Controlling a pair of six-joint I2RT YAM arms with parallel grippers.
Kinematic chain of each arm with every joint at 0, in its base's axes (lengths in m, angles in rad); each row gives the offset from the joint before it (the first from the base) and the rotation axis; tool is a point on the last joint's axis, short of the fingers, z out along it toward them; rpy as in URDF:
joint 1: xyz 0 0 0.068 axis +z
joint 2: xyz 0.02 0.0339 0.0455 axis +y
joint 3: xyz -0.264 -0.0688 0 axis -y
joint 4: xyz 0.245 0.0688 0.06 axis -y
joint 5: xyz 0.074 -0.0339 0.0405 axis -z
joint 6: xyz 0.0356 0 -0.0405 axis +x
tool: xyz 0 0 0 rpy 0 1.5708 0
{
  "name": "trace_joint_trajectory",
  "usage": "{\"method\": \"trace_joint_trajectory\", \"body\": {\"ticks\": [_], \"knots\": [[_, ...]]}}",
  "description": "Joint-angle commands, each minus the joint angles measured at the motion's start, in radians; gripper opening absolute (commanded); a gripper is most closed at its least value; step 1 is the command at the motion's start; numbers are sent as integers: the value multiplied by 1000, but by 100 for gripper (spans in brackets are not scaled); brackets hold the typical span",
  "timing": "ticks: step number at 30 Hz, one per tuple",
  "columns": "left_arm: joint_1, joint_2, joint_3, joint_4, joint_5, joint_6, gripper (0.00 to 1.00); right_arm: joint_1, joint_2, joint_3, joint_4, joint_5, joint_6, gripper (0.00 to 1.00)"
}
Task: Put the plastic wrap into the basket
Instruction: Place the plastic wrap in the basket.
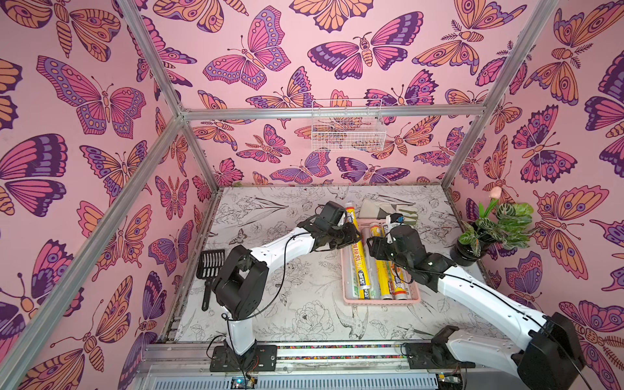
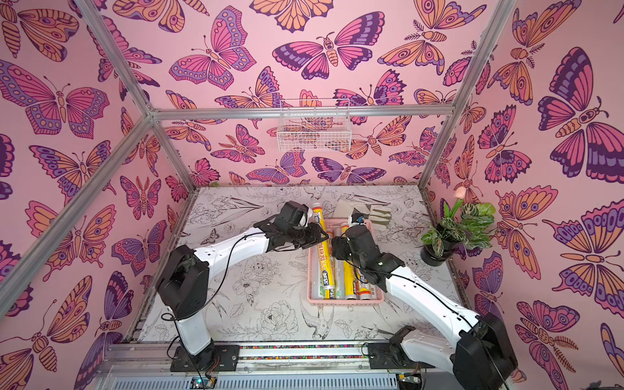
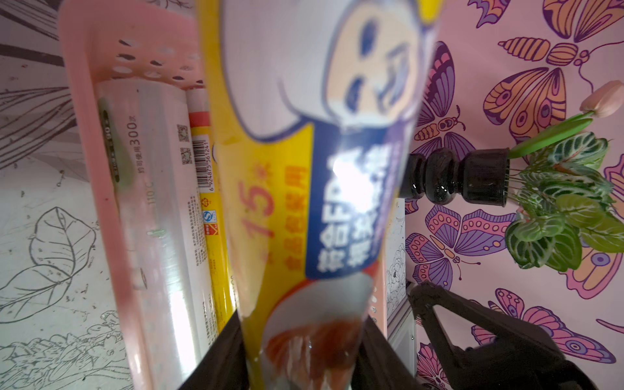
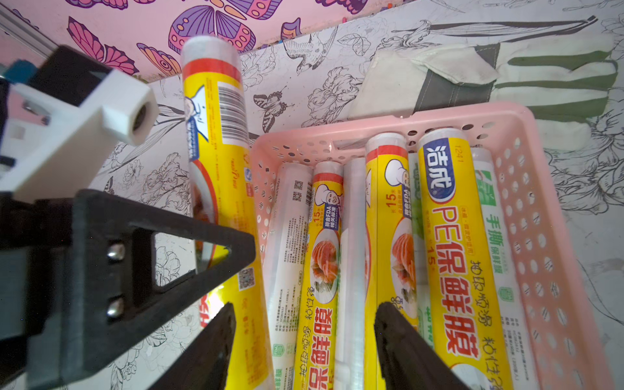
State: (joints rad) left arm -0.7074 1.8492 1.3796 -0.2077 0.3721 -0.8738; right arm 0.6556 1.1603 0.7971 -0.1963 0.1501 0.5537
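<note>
The yellow roll's far end sticks out past the basket's far rim, so it is too early to open my left gripper now. The roll would end propped across that rim, so I should first lower my left gripper about 7 cm and move it about 2 cm back toward my base.
The pink basket (image 1: pixel 381 301) (image 2: pixel 344 301) (image 3: pixel 87 67) (image 4: pixel 506 114) lies right of the table's middle with several rolls of plastic wrap (image 1: pixel 385 277) (image 4: pixel 449 236) lengthwise in it, yellow ones and whitish ones. My left gripper (image 1: pixel 353 236) (image 2: pixel 319 236) (image 3: pixel 297 337) is shut on one more yellow roll (image 1: pixel 358 266) (image 2: pixel 323 266) (image 3: pixel 270 202) (image 4: pixel 219 135). That roll is tilted along the basket's left side, and its far end sticks out past the far rim. My right gripper (image 1: pixel 374 246) (image 2: pixel 337 244) (image 4: pixel 305 307) hangs open just above the rolls, holding nothing.
A striped glove (image 1: pixel 388 206) (image 4: pixel 506 74) lies just behind the basket. A potted plant (image 1: pixel 489 233) (image 3: pixel 472 175) stands by the right wall. A black slotted scoop (image 1: pixel 211 266) lies at the left edge. A white wire basket (image 1: pixel 347 131) hangs on the back wall.
</note>
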Motion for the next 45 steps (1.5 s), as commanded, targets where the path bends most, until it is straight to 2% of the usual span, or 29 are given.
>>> {"method": "trace_joint_trajectory", "body": {"ticks": [1,11,20,28,40,42,45], "knots": [[-3,25,19,31,28,-10,22,-7,6,22,-29,-9,14,69],[-3,49,19,47,37,-25,23,-10,-17,5,-28,6,23,69],[-10,134,74,48,120,-35,25,-11,-31,2,-37,27,22,69],[-18,175,103,-31,142,-15,26,-15,-53,-16,-33,50,27,70],[-33,217,148,-129,159,32,41,-17,-54,-14,-26,57,32,70],[-36,221,148,-137,151,30,46,-19,-57,-13,-34,71,29,70],[-39,222,147,-138,147,27,49,-30,-67,-9,-63,125,20,70]]}}
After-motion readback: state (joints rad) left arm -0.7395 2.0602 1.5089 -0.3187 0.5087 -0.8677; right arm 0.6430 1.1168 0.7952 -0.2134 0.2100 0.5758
